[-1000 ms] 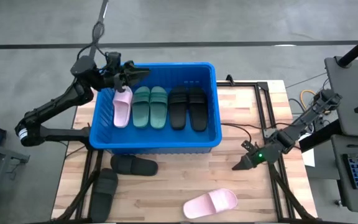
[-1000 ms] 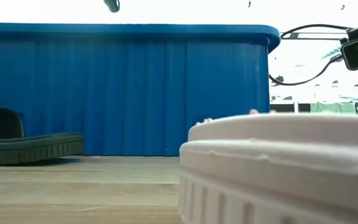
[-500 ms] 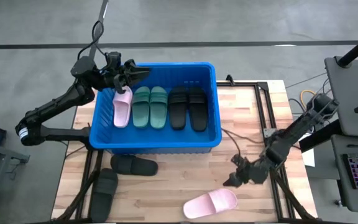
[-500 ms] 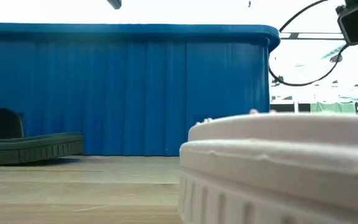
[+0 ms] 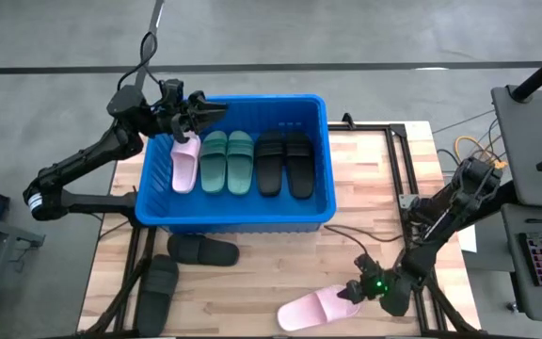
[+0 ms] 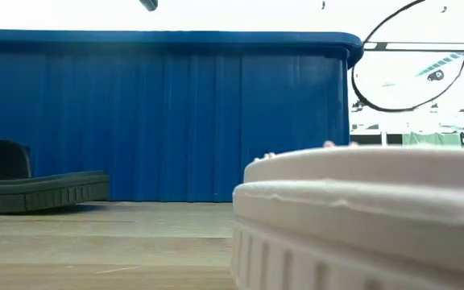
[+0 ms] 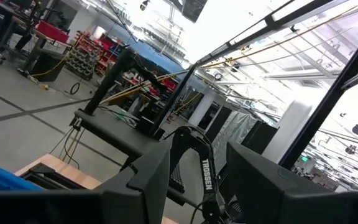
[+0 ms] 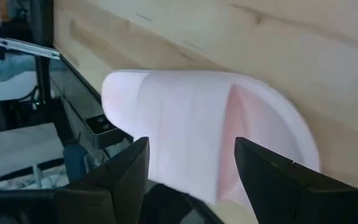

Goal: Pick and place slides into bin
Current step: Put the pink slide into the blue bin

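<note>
The pink slide needs to go into the blue bin [image 5: 236, 218], so my right gripper needs to pick it up next by the edge of its strap [image 5: 333, 302].
The blue bin [image 5: 236, 218] stands at the table's far left and holds one pale pink slide [image 5: 185, 162], two green slides [image 5: 227, 162] and two black slides [image 5: 284, 164], all lying flat on its floor. My left gripper [image 5: 207, 110] hangs open over the bin's far left corner, with nothing between its fingers [image 7: 197, 149]. Another pale pink slide [image 5: 316, 307] lies sole down near the table's front edge. My right gripper [image 5: 354, 290] is open just right of it. In the right wrist view its fingers [image 8: 191, 144] are both in front of this slide [image 8: 197, 118], apart from it.
Two black slides [image 5: 202, 250] [image 5: 158, 288] lie on the table in front of the bin's near left corner; one also shows in the low view [image 6: 39, 189]. Bare wood lies between the bin and the pink slide. A monitor stand and keyboard are beyond the table's right edge.
My right gripper has swung from the table's right edge toward the near edge and leftward, ending beside the pale pink slide near the table's front edge, and has tipped further downward. Its fingers stayed open. The slides have not moved.
</note>
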Robot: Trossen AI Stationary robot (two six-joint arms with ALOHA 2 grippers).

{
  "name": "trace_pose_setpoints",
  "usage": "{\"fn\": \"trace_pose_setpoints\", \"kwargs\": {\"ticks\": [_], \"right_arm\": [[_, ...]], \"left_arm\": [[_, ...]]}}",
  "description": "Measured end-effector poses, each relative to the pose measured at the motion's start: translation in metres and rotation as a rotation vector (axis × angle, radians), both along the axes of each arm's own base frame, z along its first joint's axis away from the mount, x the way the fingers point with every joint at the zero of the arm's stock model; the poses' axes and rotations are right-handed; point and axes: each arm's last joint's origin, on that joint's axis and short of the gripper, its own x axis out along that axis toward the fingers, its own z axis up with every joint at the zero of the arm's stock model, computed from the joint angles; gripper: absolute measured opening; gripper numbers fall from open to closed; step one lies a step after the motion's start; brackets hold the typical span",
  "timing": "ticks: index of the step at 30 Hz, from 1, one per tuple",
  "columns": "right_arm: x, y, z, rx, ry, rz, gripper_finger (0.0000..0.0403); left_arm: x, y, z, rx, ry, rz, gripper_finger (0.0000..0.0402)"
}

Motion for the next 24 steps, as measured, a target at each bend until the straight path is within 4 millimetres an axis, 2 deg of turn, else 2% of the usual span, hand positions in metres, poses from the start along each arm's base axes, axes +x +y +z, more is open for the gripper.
{"fn": "trace_pose_setpoints", "kwargs": {"ticks": [7, 17, 24], "right_arm": [[0.006, 0.013, 0.001, 0.002, -0.015, -0.012, 0.0226], [0.018, 0.031, -0.015, -0.043, 0.021, -0.016, 0.0226], [0.025, 0.041, -0.015, -0.039, 0.019, -0.016, 0.0226]], "left_arm": [[0.001, 0.000, -0.001, -0.002, 0.003, 0.000, 0.0145], [0.001, 0.000, -0.001, -0.004, 0.008, -0.007, 0.0145], [0.001, 0.000, -0.001, -0.005, 0.008, -0.007, 0.0145]]}}
